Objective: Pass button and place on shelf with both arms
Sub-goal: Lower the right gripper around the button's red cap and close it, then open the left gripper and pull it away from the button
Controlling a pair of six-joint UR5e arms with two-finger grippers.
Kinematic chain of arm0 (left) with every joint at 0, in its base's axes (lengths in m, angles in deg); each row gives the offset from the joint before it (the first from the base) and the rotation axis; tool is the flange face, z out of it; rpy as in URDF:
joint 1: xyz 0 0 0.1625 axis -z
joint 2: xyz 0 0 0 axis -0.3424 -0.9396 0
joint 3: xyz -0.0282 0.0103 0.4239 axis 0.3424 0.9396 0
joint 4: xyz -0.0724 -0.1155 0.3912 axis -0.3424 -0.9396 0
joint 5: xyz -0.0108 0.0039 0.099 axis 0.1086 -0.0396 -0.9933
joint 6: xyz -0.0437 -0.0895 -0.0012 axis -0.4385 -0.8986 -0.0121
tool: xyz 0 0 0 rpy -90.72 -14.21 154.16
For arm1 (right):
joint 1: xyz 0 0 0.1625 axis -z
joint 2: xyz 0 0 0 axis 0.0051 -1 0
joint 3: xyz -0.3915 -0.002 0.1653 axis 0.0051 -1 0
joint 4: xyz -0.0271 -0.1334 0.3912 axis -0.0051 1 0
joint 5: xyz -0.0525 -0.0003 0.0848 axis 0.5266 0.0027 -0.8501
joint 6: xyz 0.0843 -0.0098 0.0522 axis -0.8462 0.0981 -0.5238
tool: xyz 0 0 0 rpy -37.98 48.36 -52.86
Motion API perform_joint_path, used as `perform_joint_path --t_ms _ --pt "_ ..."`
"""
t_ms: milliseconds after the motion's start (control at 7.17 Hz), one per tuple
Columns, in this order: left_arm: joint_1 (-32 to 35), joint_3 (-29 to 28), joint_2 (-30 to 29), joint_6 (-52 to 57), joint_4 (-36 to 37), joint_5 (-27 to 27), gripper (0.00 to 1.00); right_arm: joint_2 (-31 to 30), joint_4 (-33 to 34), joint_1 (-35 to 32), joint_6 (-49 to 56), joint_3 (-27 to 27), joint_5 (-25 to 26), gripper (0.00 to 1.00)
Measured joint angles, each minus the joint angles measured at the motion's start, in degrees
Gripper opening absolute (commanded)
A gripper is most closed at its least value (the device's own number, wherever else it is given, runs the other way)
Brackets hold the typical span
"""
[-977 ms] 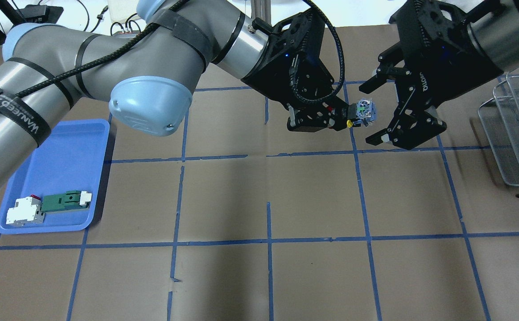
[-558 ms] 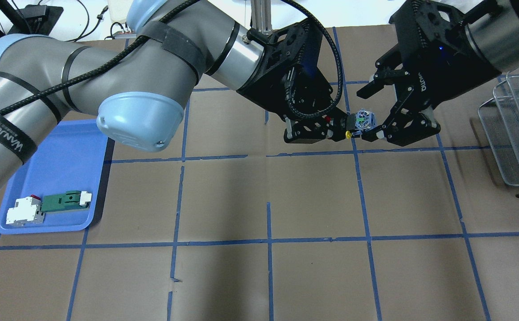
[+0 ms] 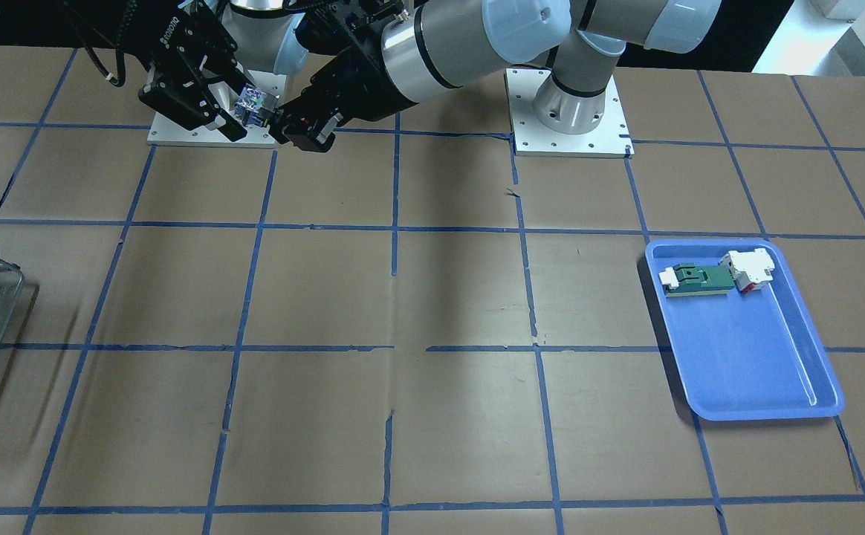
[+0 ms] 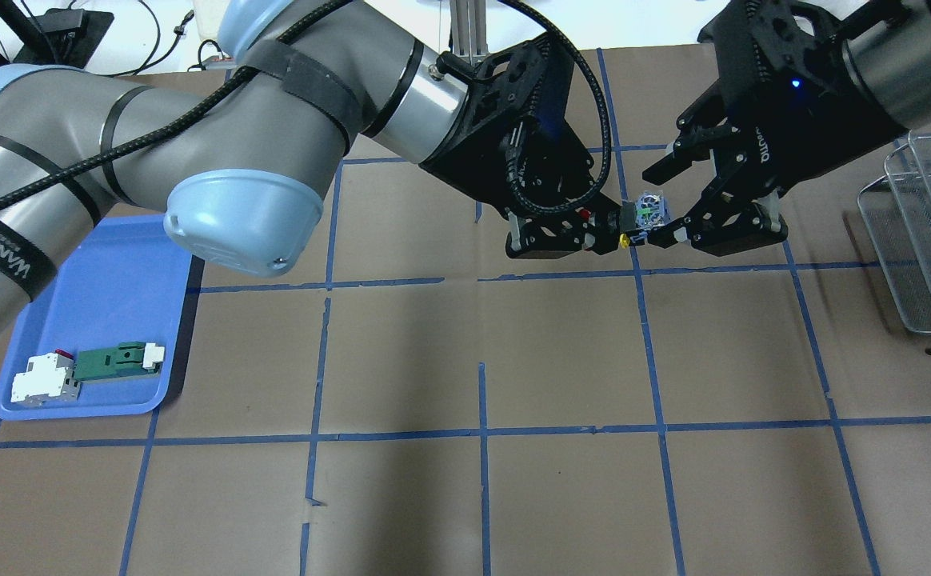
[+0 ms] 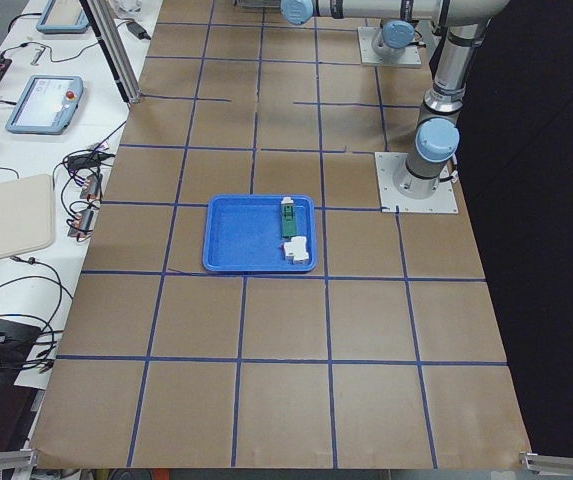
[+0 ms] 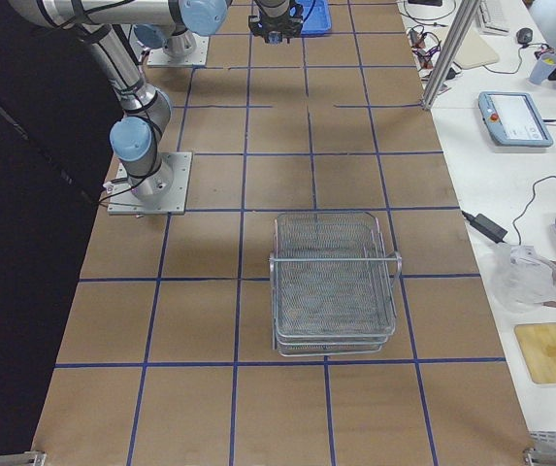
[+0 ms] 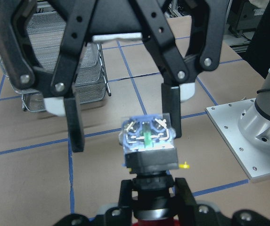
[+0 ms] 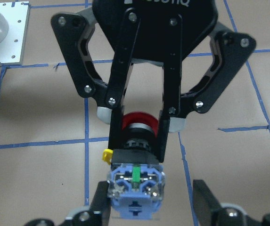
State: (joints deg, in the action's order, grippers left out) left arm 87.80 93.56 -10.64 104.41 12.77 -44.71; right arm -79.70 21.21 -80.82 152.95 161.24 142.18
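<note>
My right gripper needs to grab the button by its grey-blue base [image 3: 250, 104] next, to take the button over for the shelf.
The button [image 4: 648, 214] hangs in the air between both grippers. My left gripper [image 4: 603, 228] is shut on its red cap and black collar, and the grey-blue base points at the right gripper. In the right wrist view the red cap [image 8: 139, 121] sits between the left gripper's fingers [image 8: 118, 129]. My right gripper [image 4: 661, 204] is open, its fingers [image 7: 171, 110] straddling the base [image 7: 146, 141]; one finger is close beside it, the other stands apart. The wire-mesh shelf [image 4: 925, 232] stands at the table's right edge, away from both grippers.
A blue tray [image 4: 113, 296] at the table's left holds a green-and-white part [image 4: 117, 360] and a white-and-red block [image 4: 43, 378]. The shelf also shows in the exterior right view [image 6: 334, 282]. Brown paper with blue tape lines covers the table.
My right gripper has begun to close, and its fingers now straddle the button's base. The left arm has shifted slightly, still holding the button.
</note>
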Motion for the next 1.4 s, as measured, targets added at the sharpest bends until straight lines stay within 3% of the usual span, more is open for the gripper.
perform_joint_path --t_ms 1116,1256,1395 --pt "0.1 -0.5 1.1 -5.0 0.7 -0.9 0.00 -1.6 -3.9 -0.1 -0.1 0.1 0.0 0.00" --pt "0.1 -0.6 1.1 -5.7 0.8 -0.9 0.83 -1.6 -3.8 -0.1 -0.1 0.1 0.0 0.00" --pt "0.1 -0.7 1.0 -6.1 0.9 -0.9 0.85 -1.6 -3.9 -0.1 -0.2 0.1 -0.1 0.00"
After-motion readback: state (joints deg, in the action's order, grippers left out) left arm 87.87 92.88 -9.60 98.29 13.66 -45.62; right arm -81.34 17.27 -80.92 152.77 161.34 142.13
